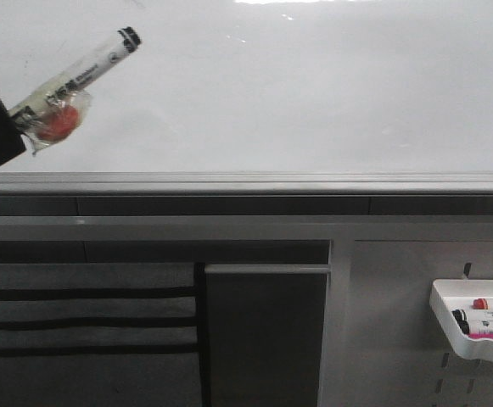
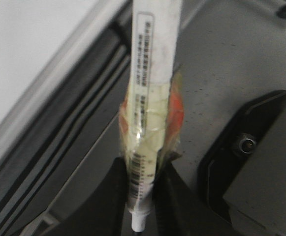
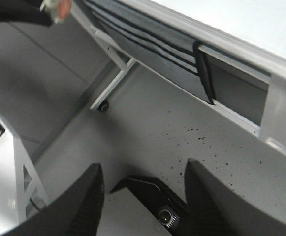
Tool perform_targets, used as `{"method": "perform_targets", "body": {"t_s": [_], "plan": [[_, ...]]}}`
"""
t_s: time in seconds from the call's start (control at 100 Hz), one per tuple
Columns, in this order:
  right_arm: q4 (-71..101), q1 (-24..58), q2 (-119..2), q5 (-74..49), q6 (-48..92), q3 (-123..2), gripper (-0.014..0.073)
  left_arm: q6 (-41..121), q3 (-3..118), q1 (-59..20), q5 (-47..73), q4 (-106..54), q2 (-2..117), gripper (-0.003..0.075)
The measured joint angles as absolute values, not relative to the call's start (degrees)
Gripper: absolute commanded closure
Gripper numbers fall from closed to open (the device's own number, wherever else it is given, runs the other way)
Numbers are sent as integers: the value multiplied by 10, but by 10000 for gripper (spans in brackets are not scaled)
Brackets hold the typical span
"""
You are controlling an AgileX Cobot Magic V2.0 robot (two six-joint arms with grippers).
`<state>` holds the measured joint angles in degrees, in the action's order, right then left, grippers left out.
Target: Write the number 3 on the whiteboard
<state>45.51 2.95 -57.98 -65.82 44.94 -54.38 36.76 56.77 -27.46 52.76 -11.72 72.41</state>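
Note:
My left gripper and the tape cover the marker's far half. My right gripper should next grab the marker by its free black-ended half (image 1: 107,55).
The whiteboard (image 1: 297,93) fills the upper part of the front view, plain white, with its grey ledge (image 1: 246,182) below. No numeral 3 shows on it. My left gripper (image 2: 141,169) is shut on a white marker (image 1: 81,78) wrapped in clear tape with a red patch. In the front view the marker's black end (image 1: 130,36) points up and to the right in front of the board's left part; whether it touches the board I cannot tell. The marker also shows in the left wrist view (image 2: 150,83). My right gripper (image 3: 143,169) is open and empty, high above the floor.
A grey slotted pegboard panel (image 1: 399,339) with a white tray (image 1: 475,326) of markers is at the lower right, below the ledge. A dark panel (image 1: 267,335) and black slats (image 1: 85,322) sit below the board. A metal frame leg (image 3: 111,81) stands on the speckled floor.

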Motion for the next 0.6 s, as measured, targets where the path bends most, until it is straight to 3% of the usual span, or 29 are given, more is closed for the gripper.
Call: {"method": "perform_targets", "body": {"t_s": [0.24,0.41,0.6], "plan": [[392,171,-690,-682,495,-643,258,500,582,-346,557,-237,724,714],[341,285,-745,-678,546,-698,258,523,582,-376,559,-251,724,714],[315,355,-786,-641,557,-733,258,544,582,-384,559,-252,724,714]]}}
